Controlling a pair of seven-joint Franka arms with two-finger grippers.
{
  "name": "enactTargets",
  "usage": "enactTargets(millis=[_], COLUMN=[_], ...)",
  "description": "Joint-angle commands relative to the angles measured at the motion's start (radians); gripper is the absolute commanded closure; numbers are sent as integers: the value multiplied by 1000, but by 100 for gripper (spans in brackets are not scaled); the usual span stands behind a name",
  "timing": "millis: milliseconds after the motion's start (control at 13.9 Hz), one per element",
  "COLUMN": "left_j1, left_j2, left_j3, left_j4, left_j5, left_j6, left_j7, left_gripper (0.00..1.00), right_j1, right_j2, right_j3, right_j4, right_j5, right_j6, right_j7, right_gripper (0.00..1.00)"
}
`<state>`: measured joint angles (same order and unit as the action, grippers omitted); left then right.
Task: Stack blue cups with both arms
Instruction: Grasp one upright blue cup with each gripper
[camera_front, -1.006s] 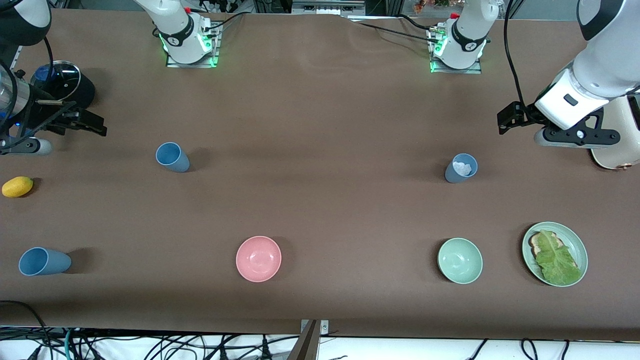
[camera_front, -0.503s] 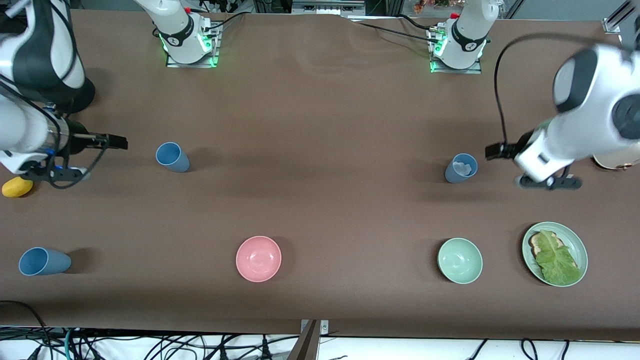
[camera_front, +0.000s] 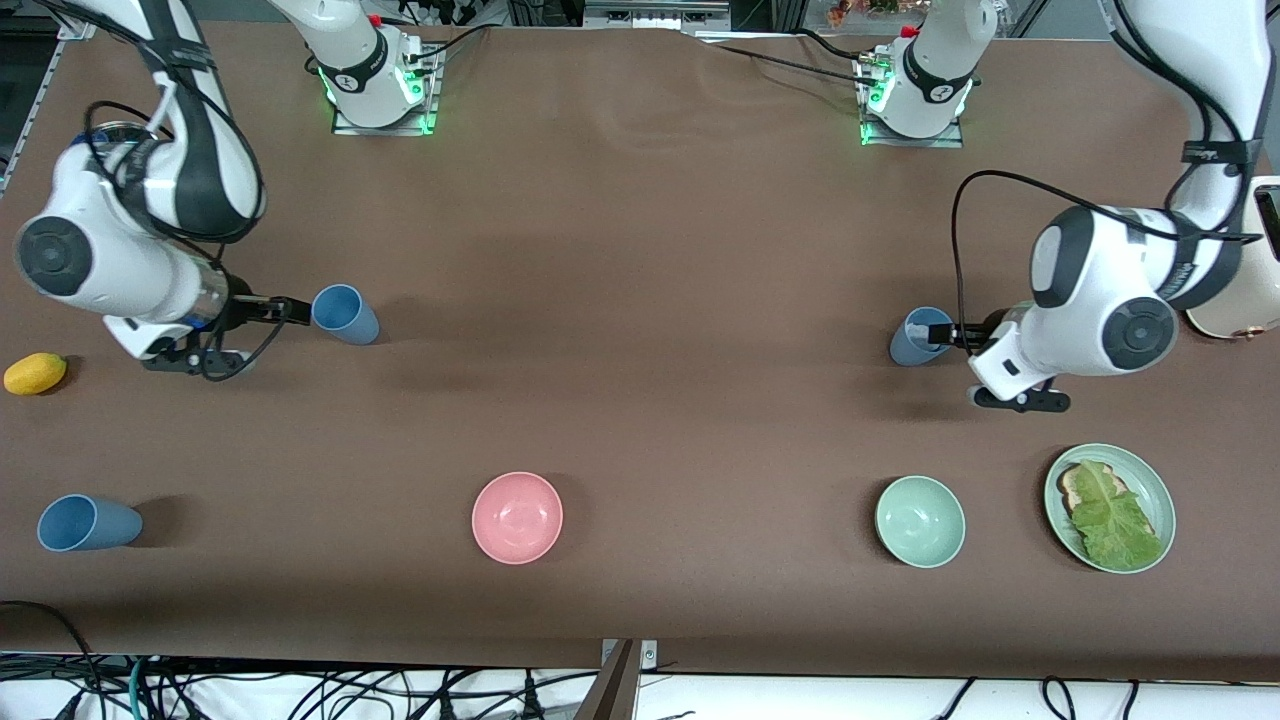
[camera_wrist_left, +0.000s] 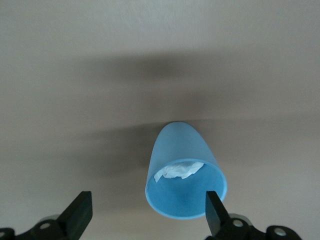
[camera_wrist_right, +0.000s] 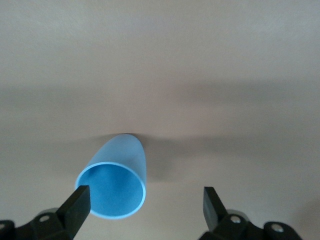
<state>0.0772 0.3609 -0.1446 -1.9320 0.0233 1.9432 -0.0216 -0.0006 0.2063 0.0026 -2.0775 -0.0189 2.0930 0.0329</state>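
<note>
The blue cups need to be stacked, so my left gripper will next grab the grey-blue cup with crumpled white paper (camera_front: 918, 332) inside by its open rim (camera_front: 908, 355).
A sky blue cup (camera_front: 345, 315) stands toward the right arm's end of the table. My right gripper (camera_front: 293, 309) is open and low beside it. In the right wrist view the cup (camera_wrist_right: 116, 181) sits just ahead of the open gripper (camera_wrist_right: 145, 207), close to one finger (camera_wrist_right: 77, 204). A grey-blue cup (camera_front: 915, 338) with crumpled white paper inside stands toward the left arm's end. My left gripper (camera_front: 943, 333) is open beside it. In the left wrist view this cup (camera_wrist_left: 186, 172) lies ahead of the gripper (camera_wrist_left: 147, 215), its rim next to one finger (camera_wrist_left: 215, 210).
A third blue cup (camera_front: 88, 523) and a lemon (camera_front: 35, 373) lie at the right arm's end. A pink bowl (camera_front: 517, 517), a pale green bowl (camera_front: 920, 521) and a green plate (camera_front: 1145, 472) with toast and lettuce lie nearer the front camera. A cream appliance (camera_front: 1235, 312) stands by the left arm.
Both arms have swung down and inward. The right gripper has come up to the sky blue cup, the left gripper to the grey-blue cup. The cups have not moved.
</note>
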Motion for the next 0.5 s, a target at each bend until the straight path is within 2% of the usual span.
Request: enactTargets(millis=[0, 72, 287, 431], left_j1=[6, 7, 6, -13], left_j2=[-60, -63, -37, -2], left_j3=[-6, -6, -7, -7], left_j4=[-125, -136, -124, -107], left_j5=[26, 41, 35, 29], left_j6=[56, 57, 97, 115], left_j7=[40, 67, 80, 55], left_gripper=[2, 12, 100, 100], right_j1=[-9, -9, -7, -7], right_j2=[-64, -58, -38, -19], right_j3=[8, 8, 8, 8], right_j4=[-145, -168, -184, -185], right_j5=[-15, -15, -15, -13], right_j6=[129, 159, 194, 205], right_j7=[-11, -11, -10, -10], right_gripper=[0, 0, 0, 1])
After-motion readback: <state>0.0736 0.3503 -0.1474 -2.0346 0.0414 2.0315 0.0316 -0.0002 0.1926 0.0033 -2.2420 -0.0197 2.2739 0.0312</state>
